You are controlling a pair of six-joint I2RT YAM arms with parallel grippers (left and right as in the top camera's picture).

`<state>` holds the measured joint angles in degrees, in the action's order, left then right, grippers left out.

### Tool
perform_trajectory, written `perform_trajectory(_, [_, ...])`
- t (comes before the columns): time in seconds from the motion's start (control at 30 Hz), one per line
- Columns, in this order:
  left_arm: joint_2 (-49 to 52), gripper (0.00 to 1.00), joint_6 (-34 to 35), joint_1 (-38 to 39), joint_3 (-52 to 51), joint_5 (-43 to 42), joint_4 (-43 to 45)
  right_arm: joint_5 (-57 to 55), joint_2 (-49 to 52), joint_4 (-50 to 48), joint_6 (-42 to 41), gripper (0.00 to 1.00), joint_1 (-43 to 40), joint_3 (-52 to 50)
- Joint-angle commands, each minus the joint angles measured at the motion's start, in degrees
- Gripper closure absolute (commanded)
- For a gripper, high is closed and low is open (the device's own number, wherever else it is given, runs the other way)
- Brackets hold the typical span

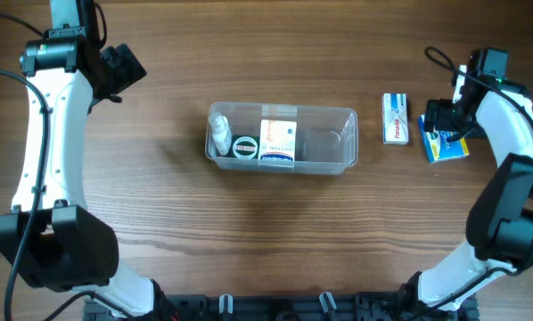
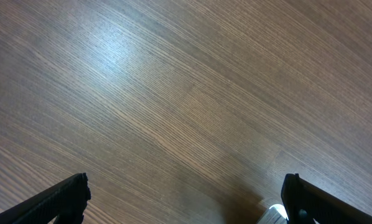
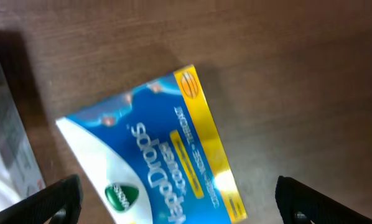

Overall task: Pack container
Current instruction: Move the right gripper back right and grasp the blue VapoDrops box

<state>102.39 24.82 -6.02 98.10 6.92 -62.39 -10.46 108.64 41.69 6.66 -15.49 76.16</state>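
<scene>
I need to move my right gripper lower before I close it on the box. Its fingers are above the tilted blue box (image 1: 443,142) (image 3: 157,165), so they would miss the box if I closed now.
The container (image 1: 347,143), a clear rectangular tub, sits mid-table holding a white bottle (image 1: 219,134), a round tin (image 1: 243,147) and a white-and-orange box (image 1: 278,141). A blue and yellow VapoDrops box (image 1: 451,148) (image 3: 167,155) lies flat at the right. My right gripper (image 1: 445,123) (image 3: 180,199) hovers over it, open, one finger on either side with a gap to each and nothing gripped. My left gripper (image 1: 124,67) (image 2: 186,202) is open over bare wood at the far left, away from the tub.
A white Panadol box (image 1: 395,118) lies between the tub and the blue box. In the left wrist view a pale edge (image 2: 272,214) shows by the right finger. The right arm's body stands along the right side, the left arm's along the left.
</scene>
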Motion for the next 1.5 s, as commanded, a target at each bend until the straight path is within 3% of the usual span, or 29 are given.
perform_trajectory(0.0, [-1.2, 0.0, 1.2, -0.3, 0.5, -0.5, 0.0, 2.9, 2.6, -1.6, 2.6, 0.0, -0.6, -0.5])
perform_trajectory(0.37, [-1.2, 0.0, 1.2, -0.3, 0.5, -0.5, 0.0, 7.8, 5.6, -3.7, 6.9, 0.0, -1.5, -0.5])
perform_trajectory(1.27, [-1.2, 0.0, 1.2, -0.3, 0.5, -0.5, 0.0, 7.8, 6.3, -0.1, 3.7, 0.01, -1.5, -0.5])
perform_trajectory(1.37, [-1.2, 0.0, 1.2, -0.3, 0.5, -0.5, 0.0, 7.8, 6.3, -0.1, 3.7, 0.1, -1.5, -0.5])
perform_trajectory(1.47, [-1.2, 0.0, 1.2, -0.3, 0.5, -0.5, 0.0, 7.8, 6.3, -0.1, 3.7, 0.28, -1.5, -0.5])
